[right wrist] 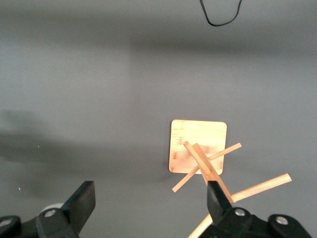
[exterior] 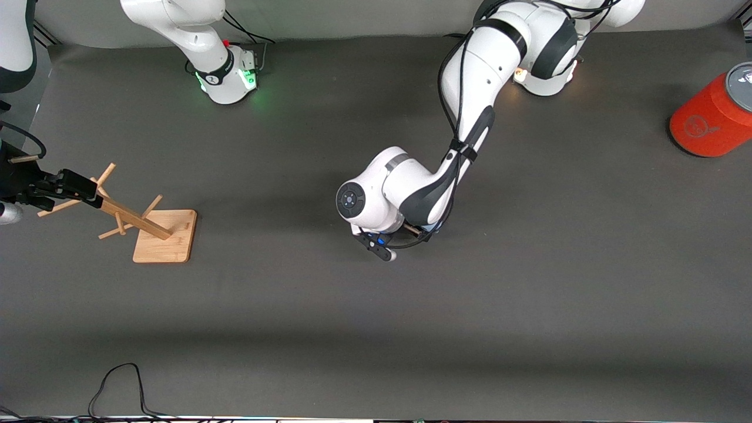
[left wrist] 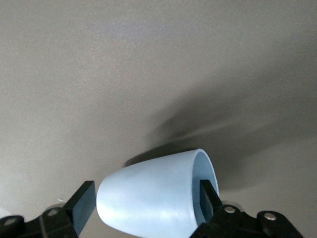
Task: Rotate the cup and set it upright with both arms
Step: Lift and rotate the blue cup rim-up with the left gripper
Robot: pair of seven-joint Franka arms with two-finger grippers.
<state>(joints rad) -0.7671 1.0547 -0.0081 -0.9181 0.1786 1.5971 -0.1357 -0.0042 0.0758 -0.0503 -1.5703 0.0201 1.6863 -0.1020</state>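
Observation:
Next, my left gripper grasps it by its rim (left wrist: 195,173), so the pale-blue cup's base (left wrist: 105,201) stays free to stand on the tabletop.
The pale-blue cup (left wrist: 148,196) lies on its side on the dark table mat, near the middle of the table. My left gripper (left wrist: 144,202) is down at the mat with its fingers open and the cup between them. One finger (left wrist: 208,196) stands at the cup's mouth, the other finger (left wrist: 81,204) is beside its base with a small gap. In the front view the left arm's wrist (exterior: 376,200) hides the cup and that gripper. My right gripper (right wrist: 148,203) is open and empty, held up over the wooden rack (exterior: 147,226) at the right arm's end of the table, where it also shows in the front view (exterior: 70,187).
The wooden rack with its pegs also shows in the right wrist view (right wrist: 198,148). A large orange-red cylinder with a grey top (exterior: 714,117) lies at the left arm's end. A black cable (exterior: 117,388) loops at the table edge nearest the front camera.

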